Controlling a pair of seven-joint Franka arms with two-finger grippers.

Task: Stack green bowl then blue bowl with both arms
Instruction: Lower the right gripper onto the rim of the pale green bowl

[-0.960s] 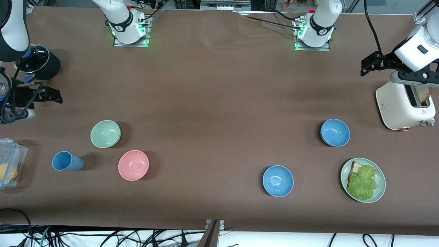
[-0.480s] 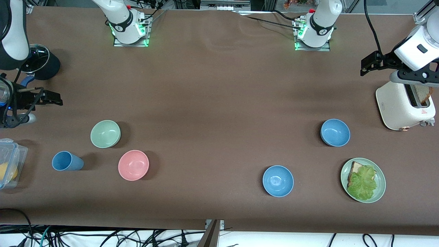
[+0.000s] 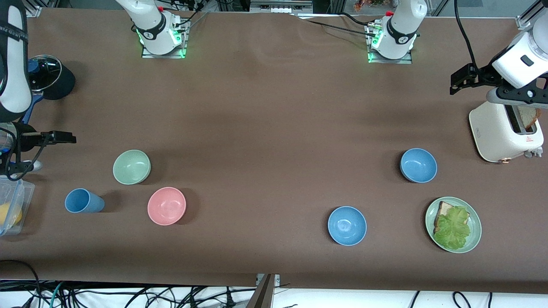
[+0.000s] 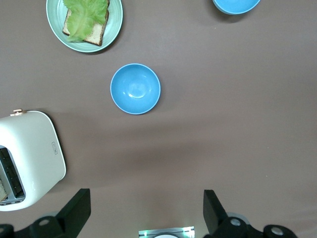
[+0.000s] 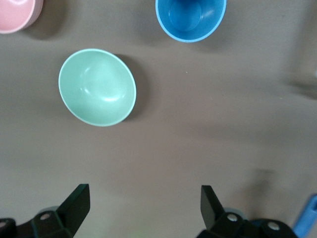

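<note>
I should next pinch the green bowl with my right gripper by its thin rim (image 3: pixel 132 150), one finger inside the empty hollow (image 3: pixel 131 167); the bowl is wide and round across.
The green bowl (image 3: pixel 131 167) sits upright and empty at the right arm's end of the table; it also shows in the right wrist view (image 5: pixel 97 87). Two blue bowls lie at the left arm's end: one (image 3: pixel 418 165) beside the toaster, seen in the left wrist view (image 4: pixel 135 89), the other (image 3: pixel 346 225) nearer the front camera, cut off in that view (image 4: pixel 236 5). My right gripper (image 3: pixel 19 149) (image 5: pixel 143 210) is open and empty, over the table edge, apart from the green bowl. My left gripper (image 3: pixel 509 96) (image 4: pixel 143 213) is open and empty, over the bare table beside the toaster, and waits.
A pink bowl (image 3: pixel 166 205) and a blue cup (image 3: pixel 84 201) stand near the green bowl. A green plate (image 3: pixel 475 233) with bread and lettuce and a white toaster (image 3: pixel 496 132) are at the left arm's end. A black lidded pot (image 3: pixel 51 79) and a clear container (image 3: pixel 13 201) are at the right arm's end.
My right gripper has moved toward the front camera along the table's end, closer to the clear container. The left arm and all bowls have not moved.
</note>
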